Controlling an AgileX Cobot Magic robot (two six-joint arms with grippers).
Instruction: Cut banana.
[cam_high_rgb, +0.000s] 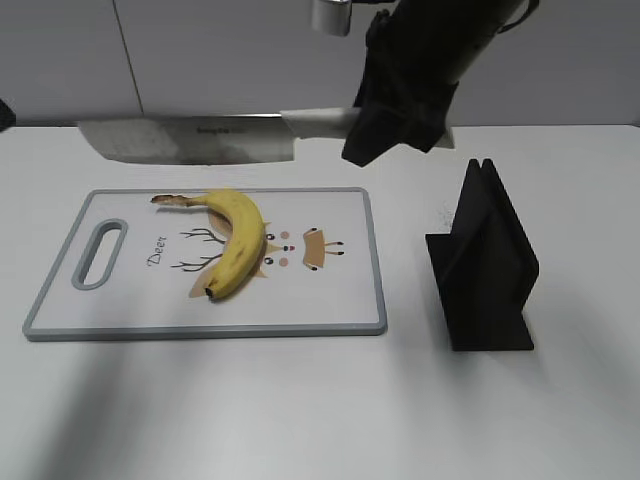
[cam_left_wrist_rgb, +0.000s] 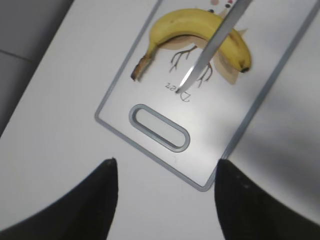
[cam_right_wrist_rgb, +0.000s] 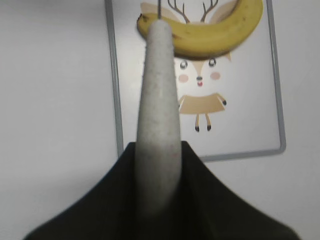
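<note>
I need to grab the knife by the tip end of its blade (cam_high_rgb: 98, 138) with my left gripper next. Then I can press the cut evenly through the banana (cam_high_rgb: 235, 243).
The yellow banana (cam_high_rgb: 235, 243) lies whole on the white cutting board (cam_high_rgb: 120, 300) with a deer drawing; its brown stem points left. It also shows in the left wrist view (cam_left_wrist_rgb: 200, 30) and the right wrist view (cam_right_wrist_rgb: 215, 35). My right gripper (cam_high_rgb: 395, 125) is shut on the pale handle (cam_right_wrist_rgb: 159, 115) of a broad knife (cam_high_rgb: 190, 138), held level in the air above the board's far edge, blade pointing left. In the left wrist view the blade (cam_left_wrist_rgb: 212, 45) shows edge-on over the banana. My left gripper (cam_left_wrist_rgb: 165, 172) is open and empty, above the table near the board's handle-slot end.
A black knife stand (cam_high_rgb: 485, 265) stands on the white table to the right of the board. The board has a grey rim and an oval grip slot (cam_left_wrist_rgb: 159, 126) at its left end. A grey wall runs behind the table.
</note>
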